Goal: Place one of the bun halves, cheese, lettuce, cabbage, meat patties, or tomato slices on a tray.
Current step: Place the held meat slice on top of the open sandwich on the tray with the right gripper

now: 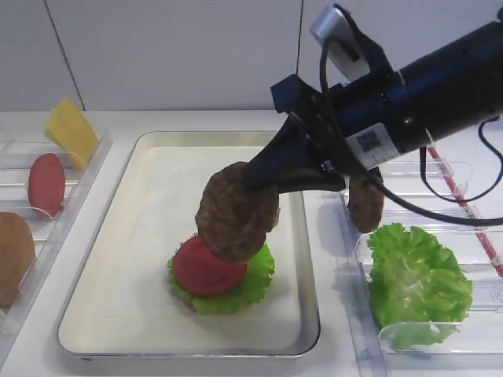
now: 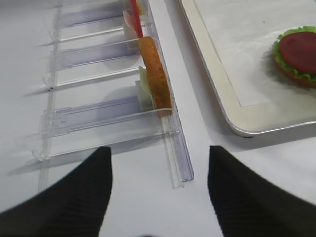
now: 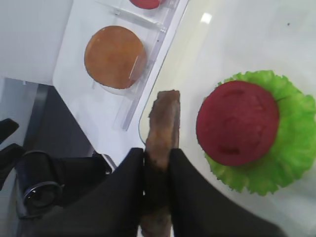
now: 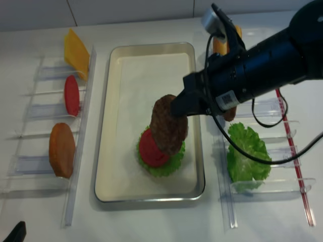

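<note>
I need to lower the patty before I open my right gripper, because the patty hangs tilted and its lower edge is above the red tomato slice.
My right gripper is shut on a dark-brown meat patty, gripped by its edge and hanging tilted over the cream tray. Just under it, a red tomato slice lies on a green lettuce leaf in the tray's near part. In the right wrist view the tomato slice lies right of the fingers. My left gripper stands open over bare table beside the left rack, holding nothing.
The left clear rack holds the cheese, a tomato slice and a bun half. The right rack holds a second patty and more lettuce. A red rod lies at far right.
</note>
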Robot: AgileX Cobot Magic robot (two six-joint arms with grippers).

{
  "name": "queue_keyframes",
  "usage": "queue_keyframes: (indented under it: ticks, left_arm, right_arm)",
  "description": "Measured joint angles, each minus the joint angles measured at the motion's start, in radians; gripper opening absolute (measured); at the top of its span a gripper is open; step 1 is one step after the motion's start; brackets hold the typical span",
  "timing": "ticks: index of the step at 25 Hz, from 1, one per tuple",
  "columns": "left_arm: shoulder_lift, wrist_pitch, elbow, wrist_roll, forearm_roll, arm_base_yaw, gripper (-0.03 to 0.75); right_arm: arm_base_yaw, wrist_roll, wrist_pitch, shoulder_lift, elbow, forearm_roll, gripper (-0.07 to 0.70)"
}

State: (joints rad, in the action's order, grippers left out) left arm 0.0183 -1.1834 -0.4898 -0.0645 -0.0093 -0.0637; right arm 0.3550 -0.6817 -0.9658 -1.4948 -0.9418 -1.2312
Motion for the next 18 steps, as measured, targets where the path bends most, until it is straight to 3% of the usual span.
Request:
queue_keyframes:
  ticks: [11,18]
  left_arm:
    - [0.0,0.0,0.0,0.0,0.0,0.0,0.414]
    - [0.0,0.0,0.0,0.0,0.0,0.0,0.414]
  right_arm:
    - [-0.01,-0.186,-0.148,-0.247,0.007,-0.258,0.153]
    - [-0.01,-0.233,-0.151,-0.313,0.007,-0.289,0.153]
